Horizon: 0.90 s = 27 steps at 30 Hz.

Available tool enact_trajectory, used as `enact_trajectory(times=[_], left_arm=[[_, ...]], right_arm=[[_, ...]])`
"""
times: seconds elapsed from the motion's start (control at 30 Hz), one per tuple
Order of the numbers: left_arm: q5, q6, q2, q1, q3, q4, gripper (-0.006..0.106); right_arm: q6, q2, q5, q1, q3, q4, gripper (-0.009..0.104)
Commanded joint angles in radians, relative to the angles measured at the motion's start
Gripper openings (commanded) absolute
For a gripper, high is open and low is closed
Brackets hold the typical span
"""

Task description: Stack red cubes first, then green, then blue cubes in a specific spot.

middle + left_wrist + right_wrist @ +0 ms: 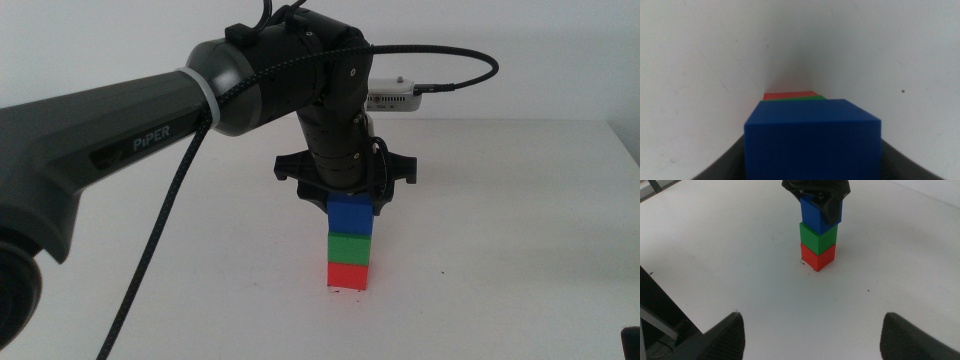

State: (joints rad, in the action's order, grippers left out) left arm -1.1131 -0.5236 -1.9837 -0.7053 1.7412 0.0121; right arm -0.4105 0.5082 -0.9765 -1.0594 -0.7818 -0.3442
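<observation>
The blue cube's lower edge is resting on the green cube's top (350,237) (796,98) and the blue cube would stand, so my left gripper will let go of it.
A red cube (348,274) sits on the white table with a green cube (350,247) on it and a blue cube (350,214) on top, in one upright stack. My left gripper (348,200) comes straight down over the stack, and its jaws are shut on the blue cube's sides. The left wrist view shows the blue cube (812,140) between the jaws, with slivers of green (800,99) and red (790,94) beyond it. The spot is hidden under the stack. A few dark scuffs (802,261) lie by the red cube (817,257). My right gripper (812,335) is open and empty, well back from the stack.
A small white device (395,95) with a black cable is mounted on the left arm near its gripper. The table's edge (660,287) runs beside the right gripper, with dark framework below it.
</observation>
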Motion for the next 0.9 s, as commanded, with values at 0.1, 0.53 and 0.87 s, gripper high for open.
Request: enact_trajectory(times=[0.1, 0.53, 0.87], left_arm=[[0.001, 0.001, -0.002, -0.003, 0.004, -0.012, 0.047], [-0.108, 0.051, 0.093, -0.003, 0.107, -0.066, 0.094], [-0.108, 0.190, 0.499, 0.000, 0.104, -0.141, 0.094]], right_arm=[[0.007, -0.003, 0.008, -0.005, 0.007, -0.015, 0.093], [0.007, -0.003, 0.008, -0.005, 0.007, -0.015, 0.093], [0.007, -0.003, 0.008, -0.005, 0.007, -0.015, 0.093]])
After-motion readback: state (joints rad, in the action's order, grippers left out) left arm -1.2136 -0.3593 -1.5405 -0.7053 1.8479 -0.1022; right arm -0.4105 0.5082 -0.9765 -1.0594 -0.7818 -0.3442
